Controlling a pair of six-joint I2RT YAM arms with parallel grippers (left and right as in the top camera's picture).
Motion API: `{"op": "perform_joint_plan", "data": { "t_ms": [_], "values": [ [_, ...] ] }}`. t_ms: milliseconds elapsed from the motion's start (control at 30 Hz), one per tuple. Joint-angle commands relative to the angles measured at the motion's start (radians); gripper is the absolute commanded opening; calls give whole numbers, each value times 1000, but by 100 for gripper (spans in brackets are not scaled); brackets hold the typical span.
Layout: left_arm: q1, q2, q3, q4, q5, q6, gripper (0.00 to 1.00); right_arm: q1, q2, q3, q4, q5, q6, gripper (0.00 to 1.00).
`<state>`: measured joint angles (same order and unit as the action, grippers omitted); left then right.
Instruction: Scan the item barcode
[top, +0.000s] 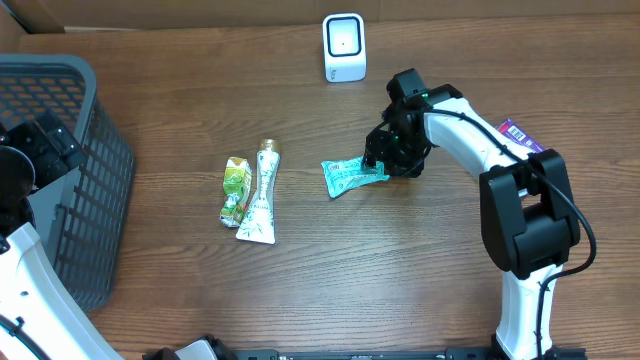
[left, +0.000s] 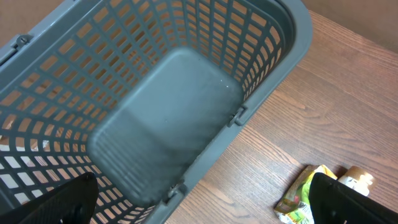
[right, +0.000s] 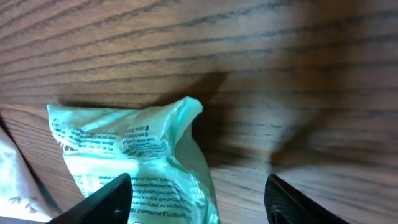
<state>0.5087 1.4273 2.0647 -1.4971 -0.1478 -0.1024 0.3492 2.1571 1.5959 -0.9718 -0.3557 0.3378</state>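
My right gripper grabs the teal packet by the packet's end under it next, so its broad sides stay uncovered to scan at the white scanner.
A teal plastic packet with printed text lies flat on the wooden table. My right gripper hangs low over its right end. In the right wrist view the packet reaches in between the two fingers, nearer the left one, and the right gripper is open and not squeezing it. No barcode shows on the packet's visible face. The white scanner stands at the back of the table. My left gripper is open and empty, above the corner of the grey basket.
A green snack packet and a white tube lie side by side mid-table, left of the teal packet. The grey basket fills the left edge. A purple item lies behind the right arm.
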Motion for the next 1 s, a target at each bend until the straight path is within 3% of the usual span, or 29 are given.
{"op": "perform_joint_plan", "data": {
  "t_ms": [0,133,300,400,500,600,633,700,967],
  "values": [
    [2,0,11,2,-9,-10,100,-13,-14,-6,6,-34,-164,70],
    [2,0,11,2,-9,-10,100,-31,6,-8,16,-119,-376,72],
    [2,0,11,2,-9,-10,100,-48,49,-8,44,-235,-452,67],
    [2,0,11,2,-9,-10,100,-48,89,-10,72,-341,-451,50],
    [2,0,11,2,-9,-10,100,-46,114,-24,110,-423,-444,45],
    [2,0,11,2,-9,-10,100,-42,132,-26,127,-443,-439,34],
    [2,0,11,2,-9,-10,99,-42,133,-26,129,-443,-439,28],
    [2,0,11,2,-9,-10,100,-42,133,-26,133,-443,-439,4],
    [2,0,11,2,-9,-10,100,-76,95,14,148,-500,-387,4]
  ]
}}
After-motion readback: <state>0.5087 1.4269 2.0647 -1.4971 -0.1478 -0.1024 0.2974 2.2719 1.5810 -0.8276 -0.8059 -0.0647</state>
